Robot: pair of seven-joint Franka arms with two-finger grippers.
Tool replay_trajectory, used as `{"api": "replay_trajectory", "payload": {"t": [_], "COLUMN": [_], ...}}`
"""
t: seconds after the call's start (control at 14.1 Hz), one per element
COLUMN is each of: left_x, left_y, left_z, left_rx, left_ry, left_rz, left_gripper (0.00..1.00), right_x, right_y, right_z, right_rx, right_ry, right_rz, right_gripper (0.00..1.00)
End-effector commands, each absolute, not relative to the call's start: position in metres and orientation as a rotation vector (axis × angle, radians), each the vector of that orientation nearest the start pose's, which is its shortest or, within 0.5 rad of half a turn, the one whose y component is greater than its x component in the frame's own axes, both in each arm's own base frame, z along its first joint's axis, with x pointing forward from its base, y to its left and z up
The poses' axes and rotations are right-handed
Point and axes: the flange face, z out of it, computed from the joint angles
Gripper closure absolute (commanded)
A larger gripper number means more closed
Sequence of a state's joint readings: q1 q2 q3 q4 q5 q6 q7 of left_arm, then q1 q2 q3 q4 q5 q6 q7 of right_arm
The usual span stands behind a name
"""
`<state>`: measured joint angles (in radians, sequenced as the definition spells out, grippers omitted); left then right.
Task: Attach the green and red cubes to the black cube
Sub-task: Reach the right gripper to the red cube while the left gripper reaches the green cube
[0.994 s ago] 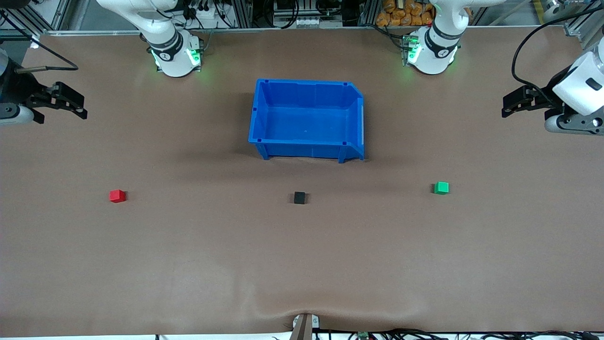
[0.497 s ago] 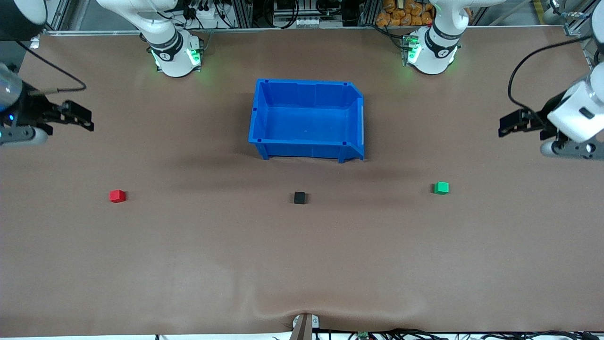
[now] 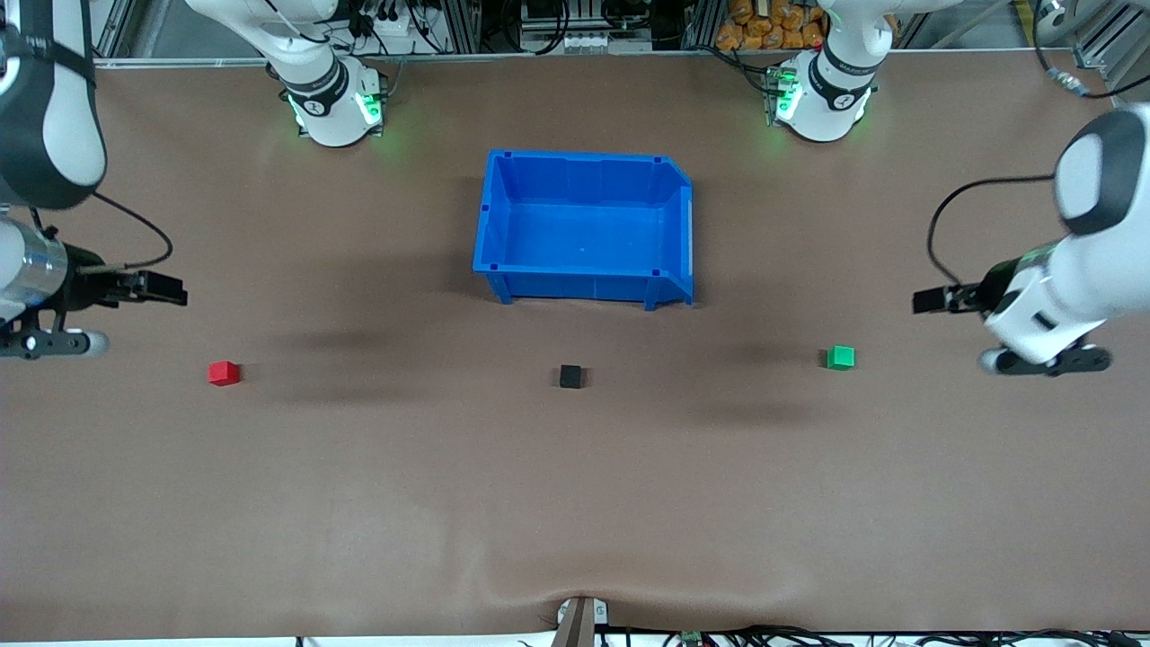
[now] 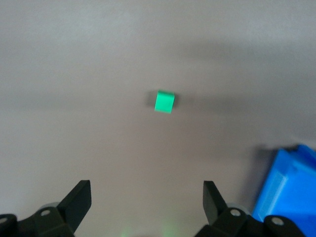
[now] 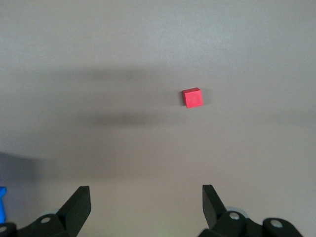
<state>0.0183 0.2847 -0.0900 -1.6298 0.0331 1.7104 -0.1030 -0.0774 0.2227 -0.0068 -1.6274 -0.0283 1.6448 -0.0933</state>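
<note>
My left gripper next needs to grab the green cube (image 3: pixel 841 357) by its two opposite sides, so one side of the green cube stays free to meet the black cube (image 3: pixel 570 376).
The black cube (image 3: pixel 570 376) lies on the brown table, nearer to the front camera than the blue bin. The green cube (image 3: pixel 841 357) lies toward the left arm's end of the table; it also shows in the left wrist view (image 4: pixel 164 101). The red cube (image 3: pixel 224 372) lies toward the right arm's end; it also shows in the right wrist view (image 5: pixel 192 97). My left gripper (image 3: pixel 925 299) is open and empty, in the air beside the green cube. My right gripper (image 3: pixel 171 292) is open and empty, in the air beside the red cube.
An empty blue bin (image 3: pixel 490 216) stands mid-table, farther from the front camera than the black cube; a corner of it shows in the left wrist view (image 4: pixel 291 187). A small mount (image 3: pixel 579 615) sits at the table's near edge.
Both grippers have moved down in the front view, toward the row of cubes: the left toward the green cube, the right toward the red cube. The cubes have not moved.
</note>
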Motion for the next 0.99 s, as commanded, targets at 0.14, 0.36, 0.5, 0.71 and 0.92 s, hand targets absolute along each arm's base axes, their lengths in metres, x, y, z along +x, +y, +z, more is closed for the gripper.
{"api": "replay_trajectory", "payload": {"t": [0.14, 0.36, 0.5, 0.71, 0.92], "left_x": [0.598, 0.603, 0.608, 0.611, 0.611], "left_y": [-0.041, -0.041, -0.047, -0.049, -0.051], "left_z": [0.313, 0.25, 0.221, 0.196, 0.189], "left_rx": [-3.11, -3.12, -3.132, -3.111, -3.1], "left_ry": [-0.029, 0.013, 0.028, 0.081, 0.1], "left_rz": [0.21, 0.228, 0.186, 0.164, 0.165], "left_gripper": [0.0, 0.0, 0.0, 0.0, 0.0], "right_x": [0.635, 0.644, 0.648, 0.659, 0.663], "right_y": [-0.085, -0.102, -0.109, -0.132, -0.134], "right_z": [0.391, 0.329, 0.283, 0.235, 0.216], "right_rx": [-3.116, -3.116, -3.104, -3.148, -3.152], "right_ry": [0.059, 0.082, 0.095, 0.029, -0.093], "right_rz": [0.381, 0.439, 0.484, 0.364, 0.326], "right_gripper": [0.0, 0.0, 0.0, 0.0, 0.02]}}
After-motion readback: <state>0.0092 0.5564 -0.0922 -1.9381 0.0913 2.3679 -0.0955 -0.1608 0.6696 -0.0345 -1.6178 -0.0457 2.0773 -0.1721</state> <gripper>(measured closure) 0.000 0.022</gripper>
